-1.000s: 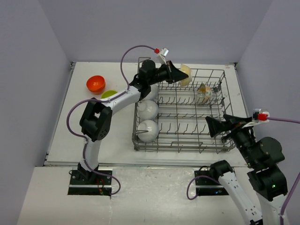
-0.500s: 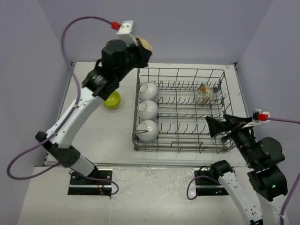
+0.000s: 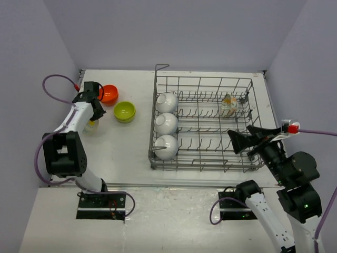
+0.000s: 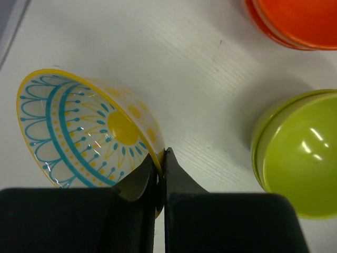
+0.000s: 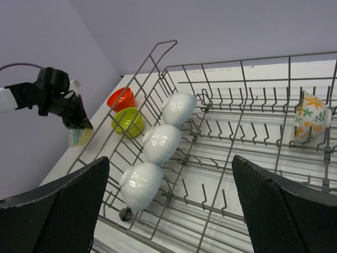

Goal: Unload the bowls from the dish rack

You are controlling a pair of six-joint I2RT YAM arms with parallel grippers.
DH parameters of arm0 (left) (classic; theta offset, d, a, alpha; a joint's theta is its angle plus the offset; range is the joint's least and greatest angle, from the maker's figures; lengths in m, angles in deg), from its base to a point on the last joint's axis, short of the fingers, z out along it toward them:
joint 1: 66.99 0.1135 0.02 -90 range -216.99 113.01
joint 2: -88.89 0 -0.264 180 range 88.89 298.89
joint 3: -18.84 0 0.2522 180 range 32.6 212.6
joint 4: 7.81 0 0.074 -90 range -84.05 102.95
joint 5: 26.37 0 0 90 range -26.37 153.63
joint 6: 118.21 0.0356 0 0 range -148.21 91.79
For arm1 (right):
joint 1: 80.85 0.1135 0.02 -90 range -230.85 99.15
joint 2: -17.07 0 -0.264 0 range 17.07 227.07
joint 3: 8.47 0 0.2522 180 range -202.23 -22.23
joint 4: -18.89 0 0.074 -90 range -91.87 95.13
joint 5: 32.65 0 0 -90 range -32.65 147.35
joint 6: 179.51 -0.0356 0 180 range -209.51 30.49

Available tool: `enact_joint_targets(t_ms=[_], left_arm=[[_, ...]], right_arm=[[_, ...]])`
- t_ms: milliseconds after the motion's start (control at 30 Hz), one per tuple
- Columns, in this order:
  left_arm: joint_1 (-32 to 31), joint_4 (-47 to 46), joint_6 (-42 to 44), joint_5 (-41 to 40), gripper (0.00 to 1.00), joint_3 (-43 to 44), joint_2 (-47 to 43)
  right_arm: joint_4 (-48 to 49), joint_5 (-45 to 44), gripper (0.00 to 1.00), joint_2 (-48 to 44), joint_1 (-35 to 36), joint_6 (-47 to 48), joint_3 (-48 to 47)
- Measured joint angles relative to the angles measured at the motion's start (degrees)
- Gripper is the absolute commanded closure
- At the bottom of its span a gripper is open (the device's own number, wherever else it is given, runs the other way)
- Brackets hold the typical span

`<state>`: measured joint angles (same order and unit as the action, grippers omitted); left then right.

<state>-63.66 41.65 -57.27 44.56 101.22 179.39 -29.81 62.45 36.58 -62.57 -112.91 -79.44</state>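
Observation:
The tilted cream bowl hangs above the table near the lime-green bowl stack and would drop if I opened my left gripper now, so my left gripper needs to move it about 5 cm outward and about 4 cm down first, then let go of it on the table.
The grey wire dish rack [image 3: 202, 167] holds three white bowls in its left column [image 3: 167, 101] [image 3: 166, 123] [image 3: 165, 146] and a patterned bowl [image 3: 229, 104] at the back right. My left gripper [image 4: 161, 158] is shut on the rim of a cream bowl with a teal and yellow pattern [image 4: 79, 132]. That bowl hangs tilted low over the table's far left [image 3: 91, 125]. My right gripper [image 5: 171, 211] is open with nothing between its fingers, above the rack's front right [image 3: 243, 141].
An orange-red bowl stack [image 3: 108, 94] and a lime-green bowl stack [image 3: 125, 111] stand on the table left of the rack, close to the held bowl. The rack's tall corner post [image 3: 157, 71] rises at its back left. Walls enclose the table.
My left arm has carried the patterned bowl from the back of the rack, up and leftward, then down to the table's far left. The right arm has not moved.

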Motion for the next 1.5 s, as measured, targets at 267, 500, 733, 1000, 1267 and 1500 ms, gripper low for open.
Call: enact_joint_targets(t_ms=[267,500,733,1000,1267,1500], left_arm=[[0.0,-0.4,0.0,3.3,1.0,3.2,8.6],[-0.1,-1.4,0.9,3.7,1.0,8.4,16.3],[-0.8,-1.2,2.2,3.3,0.53,9.7,17.2],[-4.2,0.0,2.3,2.6,0.25,9.7,12.8],[-18.1,0.3,1.6,0.9,0.0,11.5,-12.1],[-30.0,-1.5,0.7,3.1,0.0,8.9,-34.2]], right_arm=[[0.0,0.7,0.01,0.6,0.0,0.1,0.0],[-0.1,0.6,0.01,0.6,0.0,0.1,0.0],[0.0,0.6,0.01,0.6,0.0,0.1,0.1],[0.4,0.6,0.01,2.5,0.0,0.1,0.3],[0.7,-3.8,0.01,11.2,0.0,0.4,-0.2],[-1.6,-24.0,0.01,36.2,0.0,4.5,-10.4]])
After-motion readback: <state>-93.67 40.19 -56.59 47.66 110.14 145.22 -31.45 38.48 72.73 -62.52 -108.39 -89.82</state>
